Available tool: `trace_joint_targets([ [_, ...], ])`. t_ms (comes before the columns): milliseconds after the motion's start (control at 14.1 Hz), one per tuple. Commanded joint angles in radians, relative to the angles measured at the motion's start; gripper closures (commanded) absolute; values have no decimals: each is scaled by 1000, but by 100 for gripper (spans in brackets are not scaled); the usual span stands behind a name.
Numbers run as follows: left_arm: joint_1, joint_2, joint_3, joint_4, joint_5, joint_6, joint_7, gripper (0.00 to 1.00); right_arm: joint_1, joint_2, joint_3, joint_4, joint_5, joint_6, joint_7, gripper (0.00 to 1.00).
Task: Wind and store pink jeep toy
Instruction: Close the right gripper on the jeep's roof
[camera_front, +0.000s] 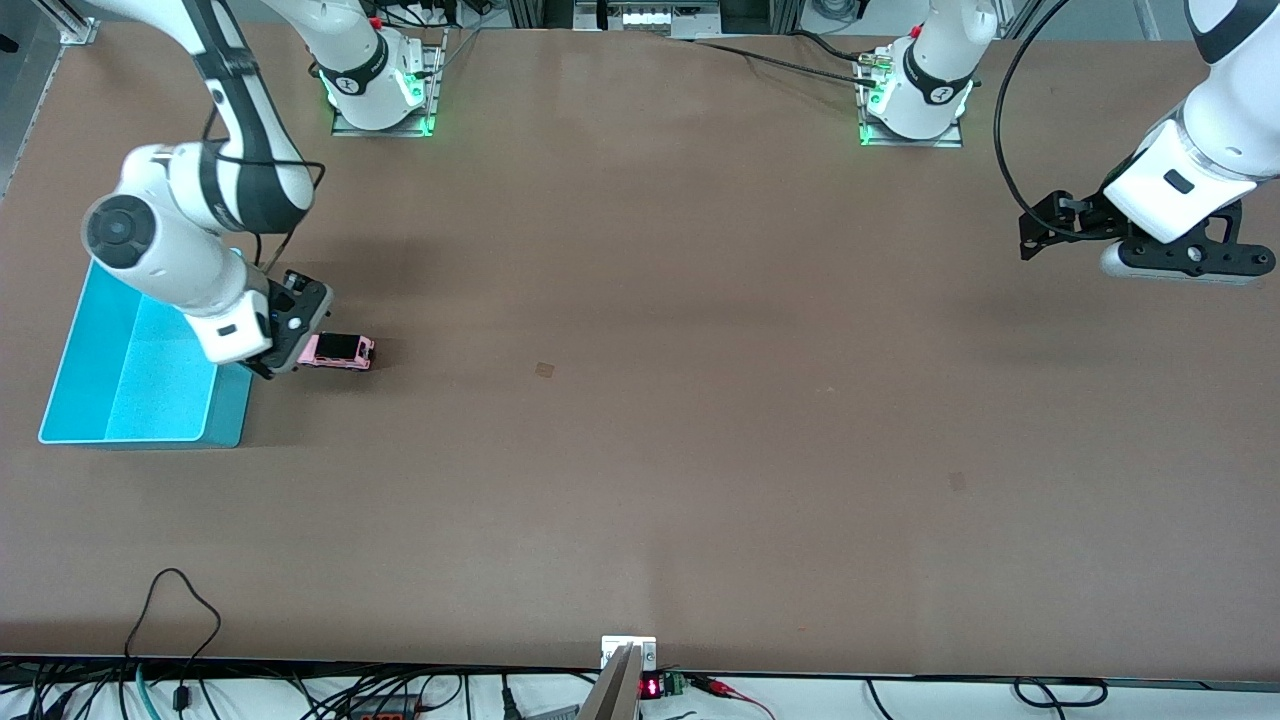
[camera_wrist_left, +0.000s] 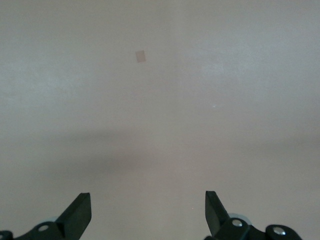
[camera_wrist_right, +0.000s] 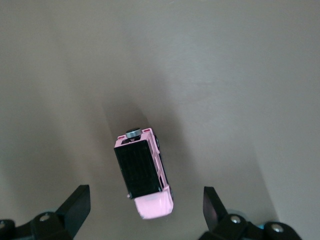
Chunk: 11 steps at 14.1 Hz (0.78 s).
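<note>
My right gripper will next take hold of the pink jeep toy by the long sides of its body. Then the toy can be put away in the turquoise bin.
The pink jeep toy (camera_front: 342, 351) stands on its wheels on the brown table, beside the turquoise bin (camera_front: 226, 408) on the side toward the table's middle. Its black ribbed roof faces up. My right gripper (camera_front: 292, 348) is open and low over the jeep's end nearest the bin. In the right wrist view the jeep (camera_wrist_right: 143, 172) lies with its pink bonnet between my right gripper's (camera_wrist_right: 145, 207) spread fingers, touching neither. My left gripper (camera_front: 1035, 235) is open and empty, waiting over bare table at the left arm's end; the left wrist view shows it (camera_wrist_left: 147, 210) over bare table.
The bin is open-topped and holds nothing, near the table edge at the right arm's end. Small tape patches (camera_front: 545, 370) (camera_front: 957, 481) mark the table. Cables hang along the edge nearest the front camera.
</note>
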<state>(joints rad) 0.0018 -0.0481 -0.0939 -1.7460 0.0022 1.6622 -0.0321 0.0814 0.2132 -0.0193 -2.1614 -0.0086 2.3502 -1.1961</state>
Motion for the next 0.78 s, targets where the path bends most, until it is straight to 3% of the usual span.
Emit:
trace_joint_targets([
  [0,0,5,0,25,-2,-22,-8,0,-5,37,-1,-29,1,69,-118,0],
  [283,0,5,0,26,-2,-24,-8,0,-12,81,-1,-91,1,216,-172,0],
  [708,0,5,0,25,-2,-24,-8,0,-38,117,1,-129,2,304,-191,0],
])
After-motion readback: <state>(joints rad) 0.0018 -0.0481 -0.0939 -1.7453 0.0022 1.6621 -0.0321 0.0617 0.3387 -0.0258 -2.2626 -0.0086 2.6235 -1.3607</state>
